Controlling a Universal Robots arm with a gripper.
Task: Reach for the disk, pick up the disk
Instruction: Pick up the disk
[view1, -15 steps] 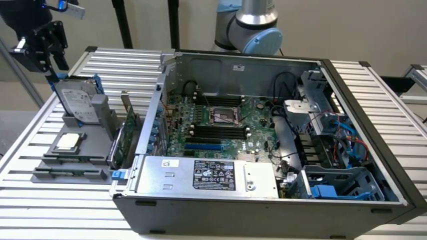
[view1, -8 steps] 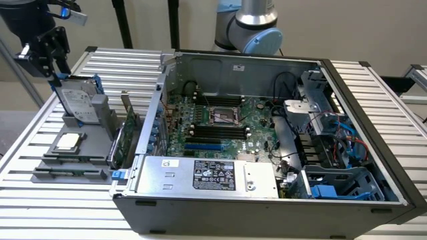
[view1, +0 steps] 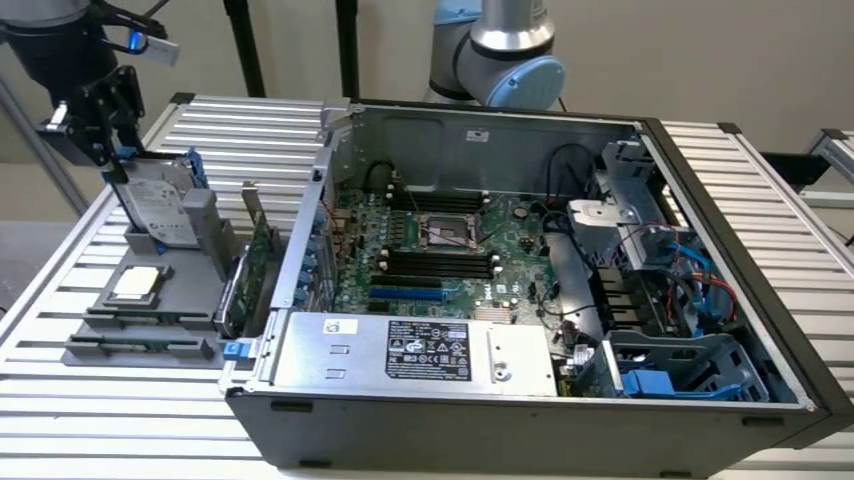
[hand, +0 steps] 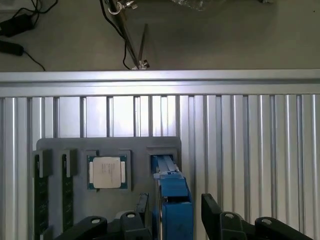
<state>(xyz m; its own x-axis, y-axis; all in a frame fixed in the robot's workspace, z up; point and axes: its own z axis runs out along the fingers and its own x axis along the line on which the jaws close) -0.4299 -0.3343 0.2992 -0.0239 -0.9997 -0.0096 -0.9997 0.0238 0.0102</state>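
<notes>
My gripper's fingers reach down beside the disk's top edge (view1: 150, 160), around the disk's blue bar. They would hold the disk if I closed now, so I need to close.
The disk (view1: 158, 205) stands upright on its edge in a slot of the grey holder (view1: 134, 322) at the exterior view's left, its white label facing out and blue rails along its edges. My gripper (view1: 118, 160) hangs just over its top edge. In the wrist view the disk (hand: 172, 192) appears edge-on as a blue rail, and my gripper (hand: 175, 200) is open with one black finger (hand: 142, 205) on each side of it. Small gaps remain between the fingers and the rail, so nothing is held.
A small square silver chip (hand: 106, 172) and memory sticks (hand: 40, 200) lie in the same holder beside the disk. An open computer case (view1: 534, 280) covers the middle of the slatted aluminium table (view1: 80, 420). Another robot arm (view1: 501, 60) stands behind the case.
</notes>
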